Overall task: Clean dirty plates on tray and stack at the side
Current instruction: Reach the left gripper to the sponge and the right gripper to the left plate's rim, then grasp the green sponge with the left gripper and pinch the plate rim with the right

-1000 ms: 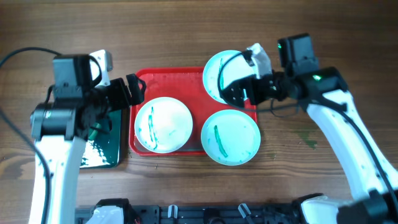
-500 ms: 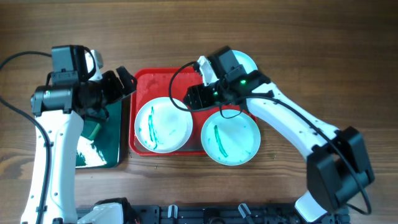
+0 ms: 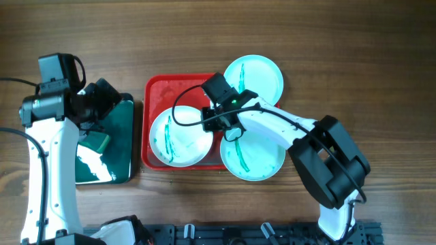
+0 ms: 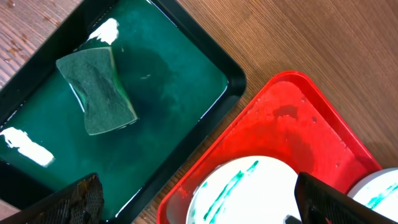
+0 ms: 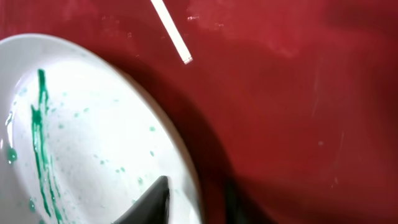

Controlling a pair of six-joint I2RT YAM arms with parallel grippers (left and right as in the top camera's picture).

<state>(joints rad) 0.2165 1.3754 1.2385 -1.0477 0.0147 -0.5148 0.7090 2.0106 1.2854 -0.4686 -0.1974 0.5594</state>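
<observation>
My left gripper will next grab the green sponge (image 3: pixel 95 141) (image 4: pixel 99 91) from above across its narrow middle to clean plates. The bottom of the sponge stays free that way.
On the red tray (image 3: pixel 158 90) lies a white plate (image 3: pixel 178 136) streaked with green. One mint plate (image 3: pixel 255 155) with a green streak overlaps the tray's right front corner. Another mint plate (image 3: pixel 255 76) sits at the tray's back right corner. My right gripper (image 3: pixel 216 122) grips the white plate's right rim. In the right wrist view one finger (image 5: pixel 152 202) lies on the plate (image 5: pixel 81 137) and the other shows dark below the rim over the tray (image 5: pixel 298 93). My left gripper (image 3: pixel 102 102) hangs open over the black tray, holding nothing; its fingertips (image 4: pixel 84 199) stand wide apart.
The black tray (image 3: pixel 133 136) of green liquid stands left of the red tray, with a green sponge (image 4: pixel 96 93) lying in it. A thin white strip (image 5: pixel 171 30) of reflected light lies on the red tray floor. Wooden tabletop (image 3: pixel 354 41) surrounds everything.
My right arm swung left from the back mint plate to the white plate's right rim and its jaws closed in. My left arm drew back left over the black tray.
</observation>
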